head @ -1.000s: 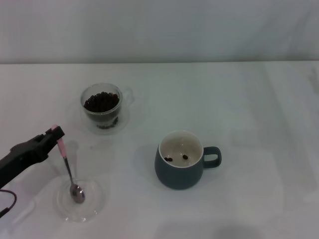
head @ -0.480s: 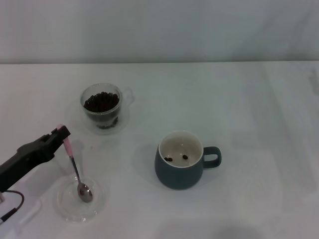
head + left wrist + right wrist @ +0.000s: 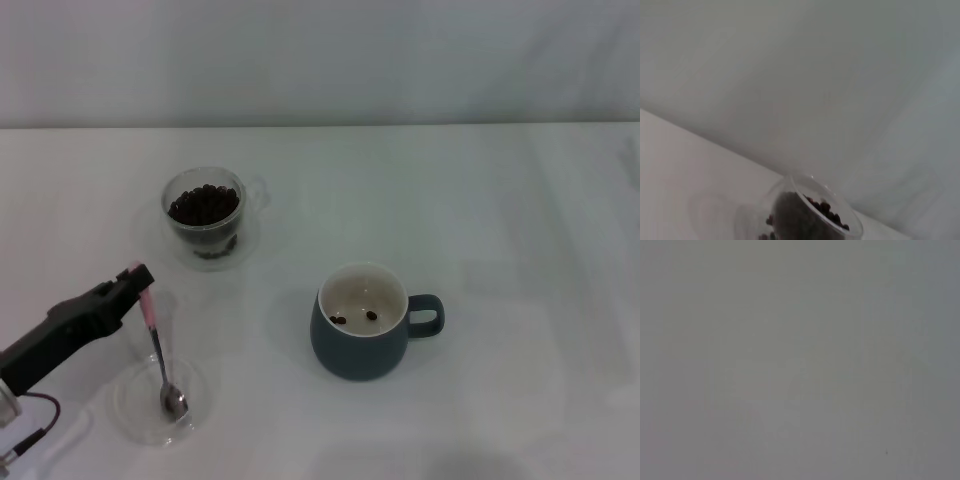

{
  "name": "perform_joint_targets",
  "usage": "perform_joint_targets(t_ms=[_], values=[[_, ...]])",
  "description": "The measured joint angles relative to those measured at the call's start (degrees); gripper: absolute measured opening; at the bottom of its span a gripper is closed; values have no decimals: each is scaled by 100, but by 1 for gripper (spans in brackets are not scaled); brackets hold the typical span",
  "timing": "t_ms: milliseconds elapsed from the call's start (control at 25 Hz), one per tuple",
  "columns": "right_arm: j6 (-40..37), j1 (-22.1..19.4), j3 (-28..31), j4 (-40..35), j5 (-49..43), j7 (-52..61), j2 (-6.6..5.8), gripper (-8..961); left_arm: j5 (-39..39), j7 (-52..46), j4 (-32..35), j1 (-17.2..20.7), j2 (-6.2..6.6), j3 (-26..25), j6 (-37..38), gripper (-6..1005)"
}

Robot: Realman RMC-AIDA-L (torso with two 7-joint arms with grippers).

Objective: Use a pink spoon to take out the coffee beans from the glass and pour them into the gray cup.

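The spoon's silver bowl (image 3: 173, 402) is inside the clear glass dish. My left gripper will now let go of the pink spoon.
My left gripper (image 3: 140, 280) is shut on the pink handle of the pink spoon (image 3: 158, 345) at the left front. The spoon hangs almost upright with its silver bowl (image 3: 175, 403) down in a flat clear glass dish (image 3: 130, 405). The glass (image 3: 204, 212) full of coffee beans (image 3: 204, 204) stands behind it on a clear saucer; it also shows in the left wrist view (image 3: 807, 215). The gray cup (image 3: 362, 322) stands right of centre, handle to the right, with three beans (image 3: 355, 317) inside. My right gripper is out of view.
The white table (image 3: 520, 230) runs back to a pale wall. The right wrist view shows only a blank grey surface.
My left gripper has moved right and toward the front with the spoon, and the spoon's bowl has shifted right and sunk lower into the flat dish.
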Motion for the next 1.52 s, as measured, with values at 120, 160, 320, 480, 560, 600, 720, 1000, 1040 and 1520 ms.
perform_joint_targets(t_ms=[120, 160, 320, 480, 560, 600, 720, 1000, 1040, 1520], values=[[16, 12, 0, -21, 0, -2, 0, 874, 96, -10, -15, -4, -2, 9, -25, 187], [18, 11, 0, -31, 0, -2, 0, 874, 109, -10, -15, -3, -2, 7, -20, 192], [22, 1, 0, -42, 0, -2, 1, 875, 115, -24, -15, 20, -1, -16, 56, 213], [7, -26, 0, -42, -1, -1, 10, 875, 115, -19, -15, 26, -1, -13, 127, 233], [3, -44, 0, -42, -3, -1, 15, 875, 115, -17, -15, 27, -1, -1, 149, 244], [2, -52, 0, -43, -3, 0, 16, 874, 115, -17, -15, 27, -1, -1, 149, 249], [0, -64, 0, -43, -3, 0, 18, 874, 113, 0, -13, 26, -1, -9, 153, 284], [13, -74, 0, -42, -3, -6, 18, 874, 83, 29, 36, 69, 39, -209, 161, 420], [18, -75, 0, -42, -3, -17, 18, 874, 89, 70, 37, 85, 51, -303, 162, 432], [56, -213, -64, -70, -50, -521, 139, 874, -1131, 3694, -151, 213, -54, -1958, 633, 713]])
